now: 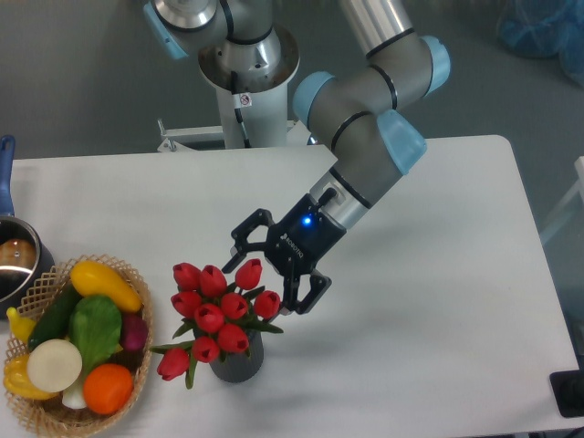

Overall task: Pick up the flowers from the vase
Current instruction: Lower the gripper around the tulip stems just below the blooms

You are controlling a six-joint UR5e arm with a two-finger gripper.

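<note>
My gripper will next lift the flowers out of the vase (239, 362), grabbing the flowers (217, 310) by their stems just below the red blooms.
The flowers (217, 310), a bunch of red tulip buds with green leaves, stand in the small dark grey vase (239, 362) near the table's front. One bud droops to the left of the vase. My gripper (270, 268) is open, its black fingers spread, just above and to the right of the bunch. One finger (307, 294) is beside the rightmost bud, the other (241, 239) is above the bunch. It holds nothing.
A wicker basket (41, 283) of colourful vegetables sits at the front left. A metal pot (16, 265) with a blue handle (5, 173) stands at the left edge. The arm's base (248, 82) is behind the table.
</note>
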